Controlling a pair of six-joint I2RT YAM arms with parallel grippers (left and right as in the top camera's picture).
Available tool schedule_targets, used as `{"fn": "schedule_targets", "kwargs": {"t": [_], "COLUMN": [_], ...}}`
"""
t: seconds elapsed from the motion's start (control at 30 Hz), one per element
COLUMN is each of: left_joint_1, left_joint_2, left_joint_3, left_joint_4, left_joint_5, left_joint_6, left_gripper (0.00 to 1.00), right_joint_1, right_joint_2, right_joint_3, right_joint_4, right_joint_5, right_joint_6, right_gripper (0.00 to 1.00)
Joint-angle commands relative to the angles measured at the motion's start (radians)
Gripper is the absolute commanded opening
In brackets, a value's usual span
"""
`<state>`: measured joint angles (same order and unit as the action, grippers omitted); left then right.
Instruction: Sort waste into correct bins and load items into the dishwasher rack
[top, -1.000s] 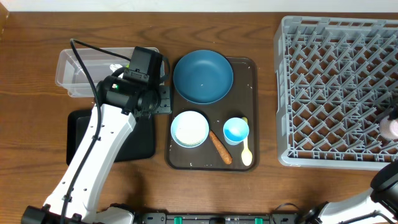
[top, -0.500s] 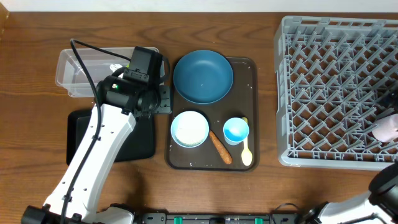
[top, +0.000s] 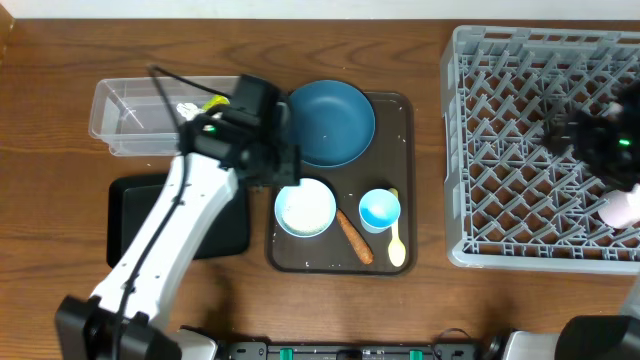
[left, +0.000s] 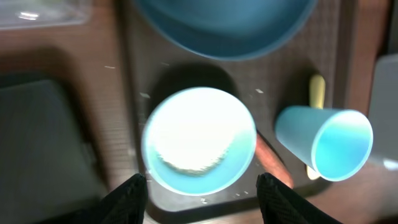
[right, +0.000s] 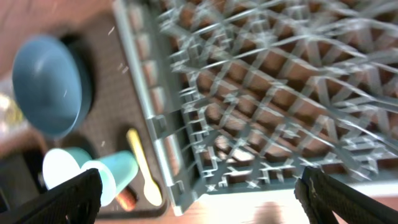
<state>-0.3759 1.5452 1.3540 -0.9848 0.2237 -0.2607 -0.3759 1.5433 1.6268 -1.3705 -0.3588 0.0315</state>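
The left gripper should next pick up the light blue cup by its rim (top: 365, 209) (left: 318, 145), so that the cup's base stays free and the cup can be handed over to the right gripper.
My left gripper (left: 202, 199) hangs open and empty over the far rim of the white bowl (left: 199, 140), which holds rice grains (left: 186, 163). Around the bowl on the brown serving tray (top: 400, 108) are the dark blue plate (top: 326, 122), the light blue cup (top: 380, 209), the yellow spoon (top: 397, 245) and the orange carrot stick (top: 354, 237). My right gripper (right: 199, 199) is wide open and empty above the dishwasher rack (top: 520, 150). The pinkish cup (top: 625, 207) rests in the rack at its right edge, apart from that gripper.
A clear tub (top: 125, 118) stands at the back left with a yellow-green wrapper (top: 213, 102) and something white in it. The flat black tray (top: 128, 215) lies in front of it, partly under my left arm. Loose grains dot the serving tray.
My left arm swung right from the clear tub to the white bowl, its jaws a little wider. The right gripper opened, left the pinkish cup in the rack and drew back over the rack.
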Motion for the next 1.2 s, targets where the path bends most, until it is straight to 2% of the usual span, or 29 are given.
{"fn": "schedule_targets", "kwargs": {"t": [0.0,0.3,0.63,0.7,0.73,0.77,0.8,0.83,1.0,1.17], "left_joint_1": [-0.061,-0.231,-0.339,-0.342,-0.342,-0.34,-0.338,-0.335,-0.29,-0.177], "left_joint_2": [0.032,0.135,0.299,0.325,0.332,0.335,0.335,0.333,0.288,0.164], "left_joint_3": [0.003,0.003,0.003,0.003,0.003,0.003,0.004,0.006,0.027,0.033], "left_joint_4": [0.012,0.106,0.192,0.194,0.194,0.193,0.194,0.194,0.186,0.188], "left_joint_5": [0.038,0.038,0.034,0.034,0.03,0.022,0.01,0.004,0.0,0.034], "left_joint_6": [0.006,-0.003,-0.002,-0.002,-0.002,-0.002,-0.002,-0.002,-0.002,-0.031], "left_gripper": [0.59,0.59,0.58,0.5,0.36,0.28,0.13,0.06,0.06,0.06], "right_joint_1": [0.1,0.29,0.312,0.312,0.312,0.312,0.312,0.312,0.312,0.312], "right_joint_2": [0.002,0.002,0.002,0.002,0.002,0.002,0.002,0.002,0.002,0.002], "right_joint_3": [-0.029,-0.136,-0.247,-0.251,-0.251,-0.251,-0.251,-0.251,-0.251,-0.251], "right_joint_4": [-0.004,0.038,0.092,0.093,0.095,0.096,0.097,0.098,0.105,0.119], "right_joint_5": [0.034,0.135,0.145,0.146,0.146,0.146,0.146,0.146,0.146,0.219], "right_joint_6": [-0.047,-0.043,-0.043,-0.043,-0.044,-0.044,-0.044,-0.044,-0.044,-0.043], "right_gripper": [0.99,0.99,0.99,0.98,0.99,0.98,0.98,0.98,0.98,0.98]}}
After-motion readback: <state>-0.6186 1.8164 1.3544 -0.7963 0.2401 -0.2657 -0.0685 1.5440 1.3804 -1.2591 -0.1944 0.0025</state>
